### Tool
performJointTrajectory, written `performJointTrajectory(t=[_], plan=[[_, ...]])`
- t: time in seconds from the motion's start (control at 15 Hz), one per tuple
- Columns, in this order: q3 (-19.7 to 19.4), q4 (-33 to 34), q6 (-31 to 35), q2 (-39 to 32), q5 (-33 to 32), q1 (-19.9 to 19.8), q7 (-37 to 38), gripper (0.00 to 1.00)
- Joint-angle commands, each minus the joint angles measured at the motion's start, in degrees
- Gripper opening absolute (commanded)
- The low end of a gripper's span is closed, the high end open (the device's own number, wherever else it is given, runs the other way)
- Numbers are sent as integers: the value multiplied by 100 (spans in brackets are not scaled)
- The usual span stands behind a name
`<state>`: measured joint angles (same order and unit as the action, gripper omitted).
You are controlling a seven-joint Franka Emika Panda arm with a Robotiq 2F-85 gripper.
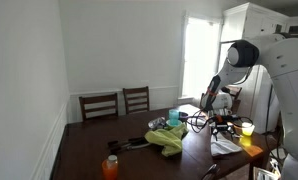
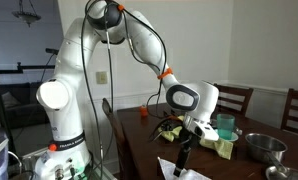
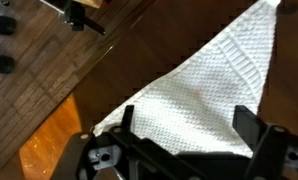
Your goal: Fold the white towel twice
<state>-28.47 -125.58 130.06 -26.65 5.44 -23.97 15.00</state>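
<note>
My gripper grips the white towel [image 1: 226, 146] by its corner pointing out over the bare tabletop next, leaving the rest flat, to fold that corner over the towel.
The white towel [image 3: 204, 85] is a knitted white cloth lying on the dark wooden table, with one corner pointing toward the table edge. In the wrist view it fills the space under my gripper [image 3: 187, 125]. The jaws stand open just above the cloth, with one dark finger [image 3: 127, 118] on each side and nothing held between them. In both exterior views the gripper [image 1: 223, 128] [image 2: 185, 150] hangs over the towel [image 1: 226, 146] [image 2: 182, 170] near the table's edge.
A bulky yellow-green cloth [image 1: 167, 138] lies mid-table beside a teal cup [image 2: 225, 125]. A metal bowl [image 2: 261, 147], a yellow cup [image 1: 247, 128] and an orange bottle [image 1: 110, 167] also stand on the table. Two chairs [image 1: 117, 103] line the far side. Wooden floor [image 3: 29, 90] shows past the table edge.
</note>
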Motion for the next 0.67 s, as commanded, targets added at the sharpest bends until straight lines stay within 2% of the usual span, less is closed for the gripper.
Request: performJointTrajectory(t=[0.0,0.6], plan=[[376,71,-367,18,545,-175,13,100],[713,50,-602,-198,1192,-153,-18,100]])
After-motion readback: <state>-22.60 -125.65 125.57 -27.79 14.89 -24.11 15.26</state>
